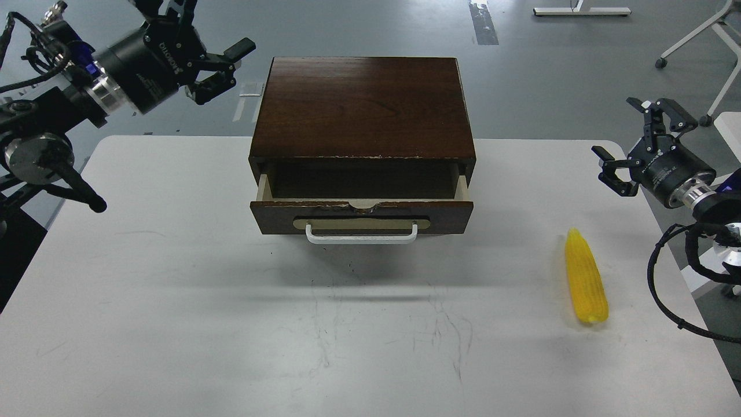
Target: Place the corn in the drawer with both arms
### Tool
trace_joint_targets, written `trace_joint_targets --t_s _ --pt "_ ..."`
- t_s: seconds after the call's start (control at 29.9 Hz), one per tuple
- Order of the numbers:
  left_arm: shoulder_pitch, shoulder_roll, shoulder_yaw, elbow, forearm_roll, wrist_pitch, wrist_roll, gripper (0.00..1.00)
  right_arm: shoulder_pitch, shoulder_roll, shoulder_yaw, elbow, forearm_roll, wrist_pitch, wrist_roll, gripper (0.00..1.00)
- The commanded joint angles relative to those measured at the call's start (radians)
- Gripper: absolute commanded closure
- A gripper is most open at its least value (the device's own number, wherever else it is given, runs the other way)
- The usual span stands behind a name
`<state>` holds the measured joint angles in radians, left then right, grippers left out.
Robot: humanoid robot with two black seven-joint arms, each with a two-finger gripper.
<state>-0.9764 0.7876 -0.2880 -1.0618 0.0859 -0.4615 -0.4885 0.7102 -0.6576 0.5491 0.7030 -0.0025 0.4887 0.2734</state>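
Note:
The corn narrows to a pointed tip (pixel 573 234). My right gripper should next grab the corn by its thick end (pixel 589 303), where most of it is.
The yellow corn (pixel 586 276) lies on the white table at the right, pointed end away from me. The drawer (pixel 362 217) of the dark brown box (pixel 362 107) is pulled partly out, its white handle facing me; its inside looks empty. My left gripper (pixel 200 43) is open and empty, raised at the upper left, beyond the table's far edge and left of the box. My right gripper (pixel 642 142) is open and empty, at the table's right edge, above and to the right of the corn.
The white table (pixel 231 324) has faint scratch marks in the middle. Chair legs with castors (pixel 703 69) stand on the grey floor at the upper right. A black cable (pixel 666 295) loops from my right arm near the corn.

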Motion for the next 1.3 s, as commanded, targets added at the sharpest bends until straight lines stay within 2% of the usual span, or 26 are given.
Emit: trace_joint_targets --t_s 0.0,0.13,0.33,0.5,0.67,0.74,1.0,1.27 --pt "0.132 -0.057 -0.132 0.084 -0.006 0.001 0.0 0.02 0.0 -0.056 -0.008 0.062 -0.007 0.0 0.009 0.0" --pt "0.194 -0.125 -0.224 0.186 -0.006 -0.011 0.0 0.02 0.002 -0.145 -0.011 0.136 -0.04 0.0 0.009 0.0" --pt "0.197 -0.171 -0.23 0.198 -0.005 -0.013 0.007 0.02 0.018 -0.284 -0.009 0.196 -0.515 0.0 0.009 0.0" --pt "0.194 -0.186 -0.23 0.197 0.003 -0.013 0.008 0.02 0.014 -0.353 -0.014 0.279 -0.796 0.0 0.009 0.0" --pt "0.193 -0.186 -0.229 0.187 0.009 -0.013 0.008 0.02 -0.008 -0.355 -0.027 0.365 -1.083 0.0 0.012 0.0" --pt "0.193 -0.185 -0.229 0.187 0.011 -0.014 0.008 0.02 -0.009 -0.347 -0.089 0.403 -1.177 0.0 0.01 0.0" --pt "0.186 -0.183 -0.227 0.186 0.012 -0.02 0.01 0.02 -0.008 -0.336 -0.23 0.412 -1.343 0.0 0.01 0.0" --pt "0.188 -0.188 -0.226 0.187 0.012 -0.026 0.008 0.02 -0.008 -0.294 -0.264 0.411 -1.363 0.0 0.01 0.0"
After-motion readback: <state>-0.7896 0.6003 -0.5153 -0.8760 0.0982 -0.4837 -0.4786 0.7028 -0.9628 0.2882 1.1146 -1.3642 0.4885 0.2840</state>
